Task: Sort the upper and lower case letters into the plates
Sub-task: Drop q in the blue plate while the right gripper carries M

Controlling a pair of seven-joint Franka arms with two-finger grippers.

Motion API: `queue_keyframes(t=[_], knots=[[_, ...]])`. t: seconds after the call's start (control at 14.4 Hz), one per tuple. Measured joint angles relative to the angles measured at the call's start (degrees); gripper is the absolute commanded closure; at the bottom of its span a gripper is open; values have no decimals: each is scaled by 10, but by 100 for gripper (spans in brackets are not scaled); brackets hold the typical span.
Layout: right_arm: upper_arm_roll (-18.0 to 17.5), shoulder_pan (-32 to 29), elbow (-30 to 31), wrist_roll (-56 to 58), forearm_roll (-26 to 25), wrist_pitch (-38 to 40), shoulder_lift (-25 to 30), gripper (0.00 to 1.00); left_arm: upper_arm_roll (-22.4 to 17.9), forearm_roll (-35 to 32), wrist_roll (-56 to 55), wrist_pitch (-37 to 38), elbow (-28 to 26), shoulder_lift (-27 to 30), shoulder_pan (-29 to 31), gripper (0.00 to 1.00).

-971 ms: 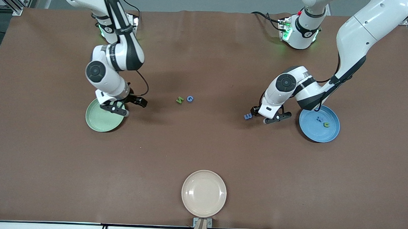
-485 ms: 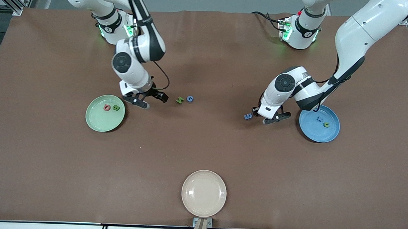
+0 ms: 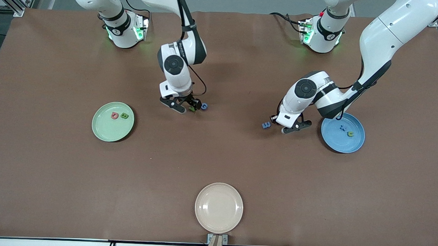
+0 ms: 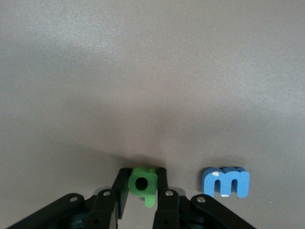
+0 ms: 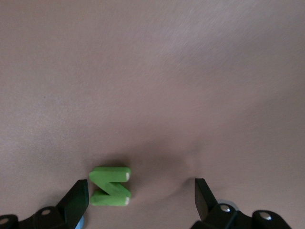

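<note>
I will grab the green N by the two ends of one of its parallel bars with my right gripper next, to sort the capital onto the mint green plate [image 3: 105, 131].
My left gripper [image 4: 142, 179] is down at the table beside the blue plate [image 3: 355, 144], shut on a small green letter q [image 4: 142, 185]. In the front view that gripper [image 3: 291, 128] hides the q. A blue letter [image 3: 266, 125] lies next to it, also seen in the left wrist view [image 4: 225, 182]. My right gripper [image 3: 186, 106] hangs open low over the table's middle. A green N [image 5: 111, 186] lies between its fingers, close to one. A blue G [image 3: 204, 106] lies beside the N [image 3: 193, 108]. The mint green plate [image 3: 105, 131] holds a red and a green letter.
The blue plate holds two small letters, one dark blue [image 3: 342, 128] and one green [image 3: 350, 133]. A cream-beige plate [image 3: 219, 207] sits at the table edge nearest the front camera. Bare brown tabletop lies between the plates.
My right arm swung from over the mint green plate to the N and G in the middle, uncovering two letters in that plate. My left gripper closed on the green q.
</note>
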State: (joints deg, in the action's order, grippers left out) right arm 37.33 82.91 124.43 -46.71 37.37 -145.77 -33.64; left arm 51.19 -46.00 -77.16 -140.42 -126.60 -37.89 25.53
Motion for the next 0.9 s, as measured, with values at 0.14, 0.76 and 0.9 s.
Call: queue_keyframes(t=[0.14, 0.76, 0.9], knots=[[-3, 3, -18, -15, 0, 1, -17, 13, -1, 0, 0, 6, 2, 3, 2, 86], [-1, 3, -32, -19, 0, 6, -17, 90, 128, 0, 197, 133, 24, 40, 223, 86], [-1, 3, -32, -19, 0, 7, -17, 100, 130, 0, 279, 135, 21, 40, 272, 85]])
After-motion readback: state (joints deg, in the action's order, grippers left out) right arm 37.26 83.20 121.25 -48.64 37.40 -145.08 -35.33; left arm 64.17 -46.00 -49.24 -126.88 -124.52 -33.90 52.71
